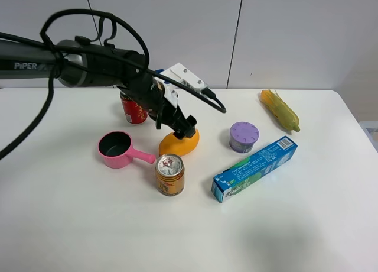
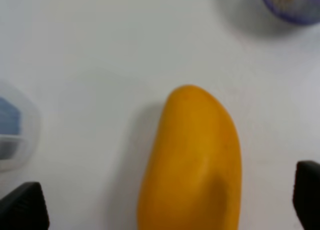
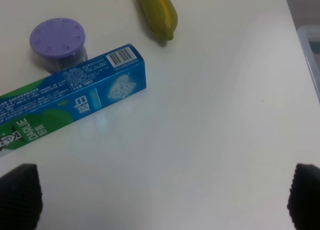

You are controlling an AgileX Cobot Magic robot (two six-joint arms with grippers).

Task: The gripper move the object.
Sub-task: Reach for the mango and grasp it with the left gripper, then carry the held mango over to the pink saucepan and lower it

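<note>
I need to move the orange-yellow mango over to the pink pot (image 1: 117,148), so I should next grab the mango by its plump middle (image 1: 178,143) with my left gripper.
The orange-yellow mango (image 1: 180,144) lies on the white table (image 1: 88,224) in the middle, between a pink pot and a purple-lidded cup. My left gripper (image 1: 184,128) hangs right above it, fingers down and close to its top. In the left wrist view the mango (image 2: 192,165) lies between the two black fingertips (image 2: 22,207), which stand wide apart; the left gripper (image 2: 165,200) is open and holds nothing. My right gripper (image 3: 160,197) is open and empty over bare table; it does not show in the high view.
A red can (image 1: 133,109) stands behind the arm. A pink pot (image 1: 118,149) and a gold can (image 1: 170,174) sit near the mango. A purple-lidded cup (image 1: 243,136), a blue toothpaste box (image 1: 254,168) and a corn cob (image 1: 280,109) lie to the right.
</note>
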